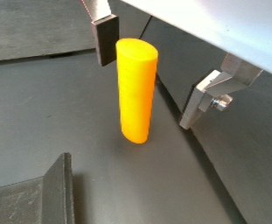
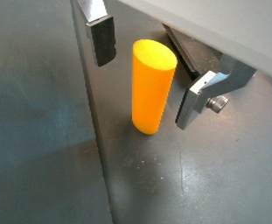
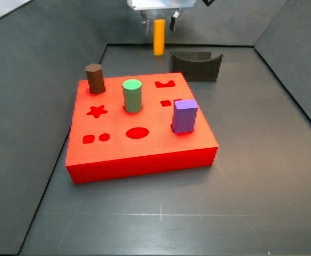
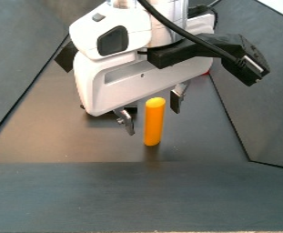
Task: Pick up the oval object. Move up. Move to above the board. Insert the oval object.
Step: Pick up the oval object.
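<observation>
The oval object needs to be inserted into the board point(image 3: 144, 150), so the gripper will next grip the orange-yellow peg by its upper part point(image 3: 159, 26).
The oval object point(image 1: 136, 92) is a slim orange-yellow peg standing upright on the dark floor, and it shows in both wrist views point(image 2: 152, 87). My gripper point(image 1: 153, 70) is open, with one finger on each side of the peg's upper part point(image 2: 149, 70). Small gaps show on both sides. In a side view the peg point(image 3: 159, 38) stands at the back, beyond the red board point(image 3: 144, 150), with the gripper point(image 3: 159, 22) over it. In another side view the gripper point(image 4: 152, 111) straddles the peg point(image 4: 155, 121).
On the board stand a brown hexagonal prism point(image 3: 94, 78), a green cylinder point(image 3: 132, 96) and a purple block point(image 3: 185, 115). A dark grey arch-shaped block point(image 3: 198, 65) sits on the floor next to the peg. Sloped bin walls enclose the floor.
</observation>
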Tool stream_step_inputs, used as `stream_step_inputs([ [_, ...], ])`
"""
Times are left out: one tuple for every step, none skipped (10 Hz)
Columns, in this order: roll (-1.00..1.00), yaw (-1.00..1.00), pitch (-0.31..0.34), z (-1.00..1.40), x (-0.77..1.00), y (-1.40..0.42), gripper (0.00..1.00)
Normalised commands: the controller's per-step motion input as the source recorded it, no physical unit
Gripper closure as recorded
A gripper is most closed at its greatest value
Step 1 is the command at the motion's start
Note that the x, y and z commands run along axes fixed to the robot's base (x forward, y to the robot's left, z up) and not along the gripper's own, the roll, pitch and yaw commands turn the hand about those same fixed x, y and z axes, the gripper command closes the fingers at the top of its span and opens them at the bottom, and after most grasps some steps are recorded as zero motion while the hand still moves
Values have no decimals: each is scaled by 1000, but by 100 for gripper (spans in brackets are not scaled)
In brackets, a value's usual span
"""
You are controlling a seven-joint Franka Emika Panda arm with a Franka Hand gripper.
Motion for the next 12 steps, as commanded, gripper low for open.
stream_step_inputs([
  [0,77,-37,-20,0,-51,0],
  [0,86,-50,-77,0,-114,0],
  [0,46,-60,-66,0,-17,0],
  [0,20,-50,-43,0,0,0],
  [0,14,-57,-31,0,0,0],
  [0,0,0,0,0,0,100],
  [0,0,0,0,0,0,100],
  [0,0,0,0,0,0,100],
  [0,0,0,0,0,0,100],
  [0,0,0,0,0,0,100],
  [0,0,0,0,0,0,100],
  [0,0,0,0,0,0,100],
])
